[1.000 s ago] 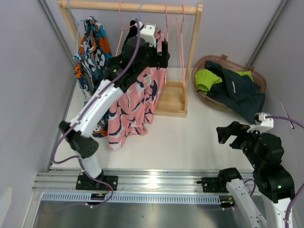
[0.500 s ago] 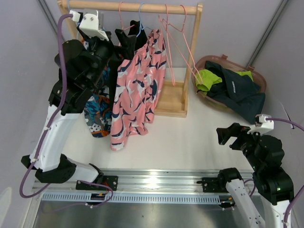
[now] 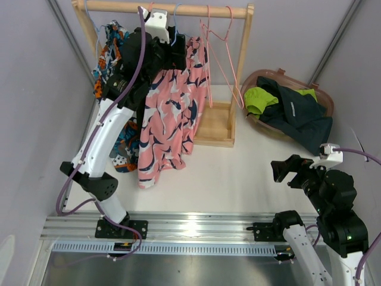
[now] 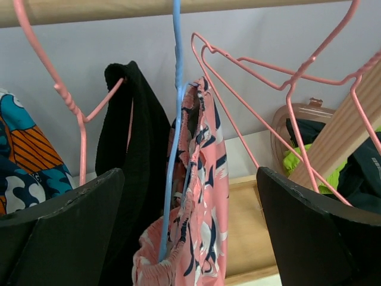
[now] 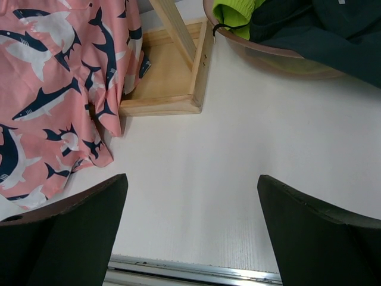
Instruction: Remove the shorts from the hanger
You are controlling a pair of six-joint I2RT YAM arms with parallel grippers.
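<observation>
The left gripper should next grab the blue hanger's near arm, so the hanger's hook and far side stay free to remove the pink shorts (image 3: pixel 169 119).
The pink shorts (image 3: pixel 169 119) with navy-and-white print hang on a blue hanger (image 4: pixel 172 149) from the wooden rail (image 3: pixel 196 10). My left gripper (image 3: pixel 177 52) is open and high by the rail. In the left wrist view it (image 4: pixel 187 179) straddles the pink shorts (image 4: pixel 208 179) and the blue hanger without touching them. The black shorts (image 4: pixel 134 143) hang on a pink hanger just left, and the multicolour shorts (image 3: pixel 113 50) hang further left. The lime green shorts (image 3: pixel 259 98) and charcoal shorts (image 3: pixel 300 116) lie in the basket (image 3: pixel 256 77). My right gripper (image 3: pixel 284 170) is open and empty above the table.
Several empty pink hangers (image 3: pixel 217 53) hang on the rail, to the right of the pink shorts. The rack's wooden base (image 3: pixel 214 128) and right post (image 3: pixel 244 59) stand between the clothes and the basket. Grey walls close in on both sides.
My left arm has risen and shifted a little to the left, and still faces the pink shorts near the rail. The empty pink hangers have swung and now hang tilted. The right arm is still.
</observation>
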